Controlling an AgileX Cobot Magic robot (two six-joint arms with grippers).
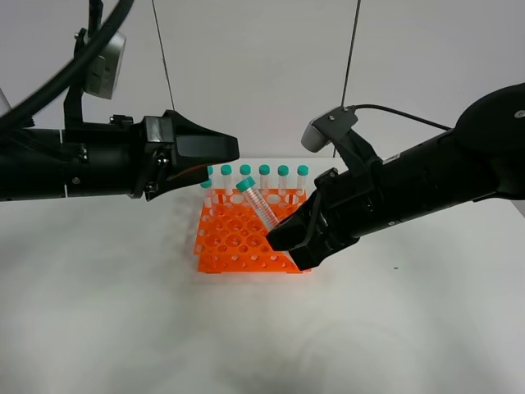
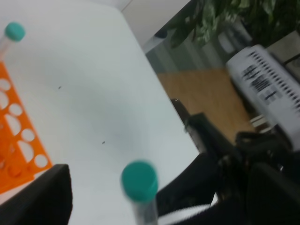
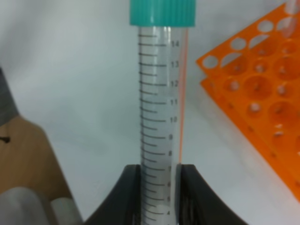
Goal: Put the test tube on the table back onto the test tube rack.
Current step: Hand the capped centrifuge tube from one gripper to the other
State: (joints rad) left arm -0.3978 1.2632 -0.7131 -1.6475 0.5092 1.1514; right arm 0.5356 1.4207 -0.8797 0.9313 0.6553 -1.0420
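Observation:
The left gripper takes hold of the test tube by its teal cap [image 1: 245, 184] next, leaving the test tube's clear body [image 1: 262, 209] free to enter the rack.
My right gripper [image 1: 283, 238] is shut on the lower part of the test tube [image 1: 261, 207], a clear graduated tube with a teal cap. It holds the tube tilted, cap up and to the left, over the right part of the orange test tube rack [image 1: 234, 242]. In the right wrist view the tube [image 3: 159, 108] stands between the two dark fingers, with the rack [image 3: 262, 89] beside it. The left wrist view shows the tube's cap [image 2: 139, 180] and a corner of the rack [image 2: 14, 136]. My left gripper [image 1: 225, 148] hovers open and empty above the rack's back left.
Several identical teal-capped tubes [image 1: 264, 176] stand in the rack's back row; one shows in the left wrist view [image 2: 14, 31]. The white table [image 1: 123, 320] spreads around the rack. The table's edge [image 2: 154, 75], wooden floor and plants lie beyond.

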